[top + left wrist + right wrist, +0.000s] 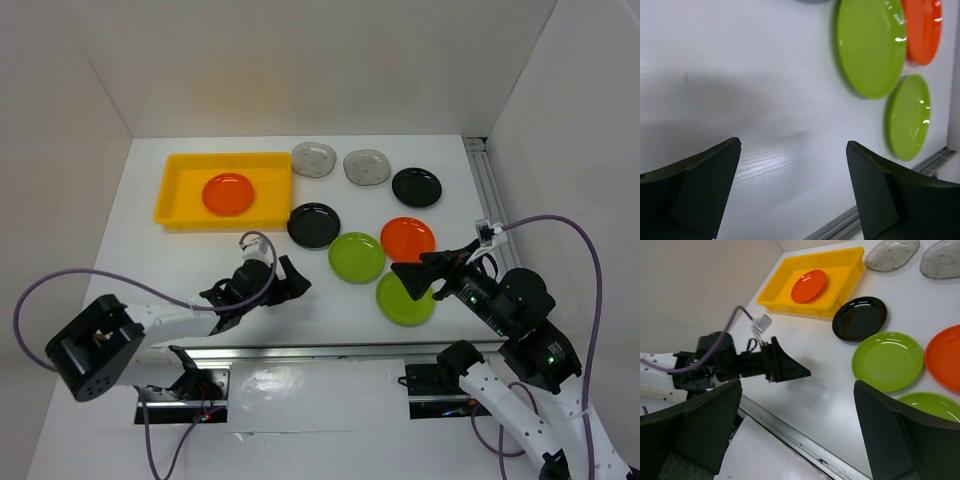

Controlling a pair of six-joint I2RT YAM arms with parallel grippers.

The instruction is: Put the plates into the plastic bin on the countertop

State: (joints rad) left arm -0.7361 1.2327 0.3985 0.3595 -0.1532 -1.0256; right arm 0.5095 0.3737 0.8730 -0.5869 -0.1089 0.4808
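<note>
My left gripper grips the lime green plate beside the black plate by its bin-side rim [332, 258] next, so the opposite rim stays free to enter the bin [180, 190].
The yellow bin [180, 190] stands at the back left with one orange plate [228, 194] in it. On the countertop lie two grey plates [314, 159] [367, 167], two black plates [416, 187] [314, 225], two lime green plates [356, 257] [405, 298] and a second orange plate [408, 239]. My left gripper [295, 278] [793, 145] is open and empty, low over bare countertop left of the green plates [870, 45]. My right gripper [420, 275] [797, 385] is open and empty, raised over the near green plate's edge [935, 407].
An aluminium rail [330, 350] runs along the near edge and another [490, 190] along the right side. White walls enclose the countertop. In the right wrist view the left gripper [790, 369] points towards the green plates, with the bin [795, 308] behind it.
</note>
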